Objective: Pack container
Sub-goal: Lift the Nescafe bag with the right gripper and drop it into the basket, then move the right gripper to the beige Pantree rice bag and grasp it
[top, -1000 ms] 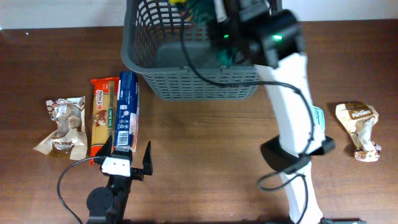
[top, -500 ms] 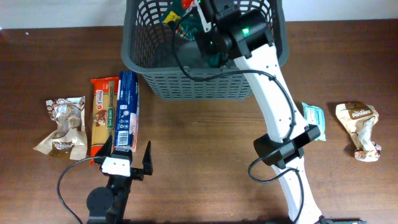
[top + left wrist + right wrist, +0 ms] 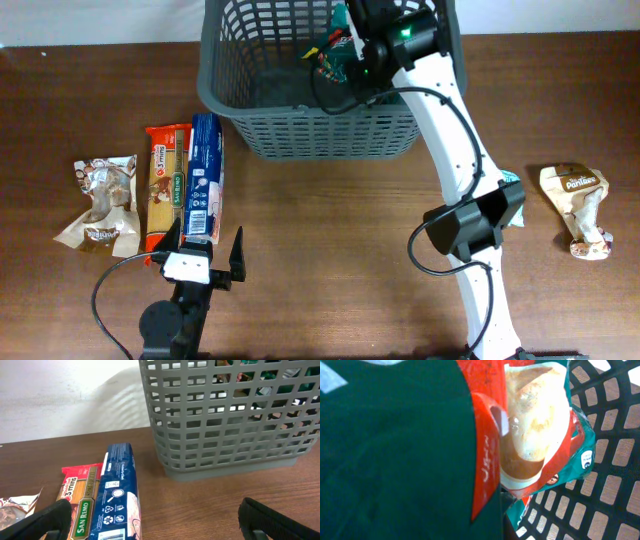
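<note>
The green and red food packet (image 3: 331, 60) hangs within the basket's lattice sides and would end inside the basket, so it is time for my right gripper to release.
The dark grey lattice basket (image 3: 236, 100) stands at the back middle of the table; it also shows in the left wrist view (image 3: 210, 435) and the right wrist view (image 3: 615, 435). My right gripper (image 3: 352, 38) is inside the basket, shut on a green and red food packet (image 3: 331, 60). That packet fills the right wrist view (image 3: 530, 435) and hides the fingers. My left gripper (image 3: 201, 262) is open and empty near the front edge (image 3: 157, 527), just in front of a blue packet (image 3: 205, 175).
An orange San Remo pasta packet (image 3: 166, 185) lies beside the blue packet (image 3: 117, 495). A brown and white snack bag (image 3: 100, 205) lies at far left. Another beige bag (image 3: 578, 205) lies at far right, and a small teal-white packet (image 3: 508, 180) sits partly behind the right arm.
My right gripper has come down from above the basket into it with the green and red packet, and now sits near the back middle. The left arm has not moved.
</note>
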You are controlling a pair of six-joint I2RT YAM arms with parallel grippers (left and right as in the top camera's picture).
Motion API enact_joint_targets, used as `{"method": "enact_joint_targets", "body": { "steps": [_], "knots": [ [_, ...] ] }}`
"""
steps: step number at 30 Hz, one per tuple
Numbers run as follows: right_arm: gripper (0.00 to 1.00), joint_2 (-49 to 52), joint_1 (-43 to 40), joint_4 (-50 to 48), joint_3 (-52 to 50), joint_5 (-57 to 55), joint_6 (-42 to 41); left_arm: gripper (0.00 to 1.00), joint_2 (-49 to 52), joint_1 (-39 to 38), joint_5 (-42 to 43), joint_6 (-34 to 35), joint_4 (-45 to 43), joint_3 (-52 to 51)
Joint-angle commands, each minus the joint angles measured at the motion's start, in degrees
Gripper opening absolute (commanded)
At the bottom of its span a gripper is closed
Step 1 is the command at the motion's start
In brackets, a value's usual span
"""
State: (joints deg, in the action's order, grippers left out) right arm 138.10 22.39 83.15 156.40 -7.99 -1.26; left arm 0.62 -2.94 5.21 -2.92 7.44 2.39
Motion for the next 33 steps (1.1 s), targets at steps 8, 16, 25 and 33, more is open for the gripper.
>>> {"method": "enact_joint_targets", "body": {
  "steps": [8,16,25,33],
  "knots": [
    [0.37,-0.79,-0.28,-1.77,0.98,-1.11,-0.28,0.99,-0.28,0.04,0.59,0.33,-0.15,-0.33],
    [0.73,-4.96,-0.28,-1.92,3.19,-0.13,-0.24,0.99,-0.28,0.04,0.57,0.33,-0.15,-0.33],
    [0.79,-19.52,-0.83,-0.94,5.29,-1.79,2.78,0.99,-0.28,0.04,0.57,0.33,-0.13,-0.33],
    [0.78,-31.23,-18.16,2.14,3.89,-1.62,1.03,0.99,-0.28,0.04,0.59,0.33,-0.13,-0.33]
  ]
}}
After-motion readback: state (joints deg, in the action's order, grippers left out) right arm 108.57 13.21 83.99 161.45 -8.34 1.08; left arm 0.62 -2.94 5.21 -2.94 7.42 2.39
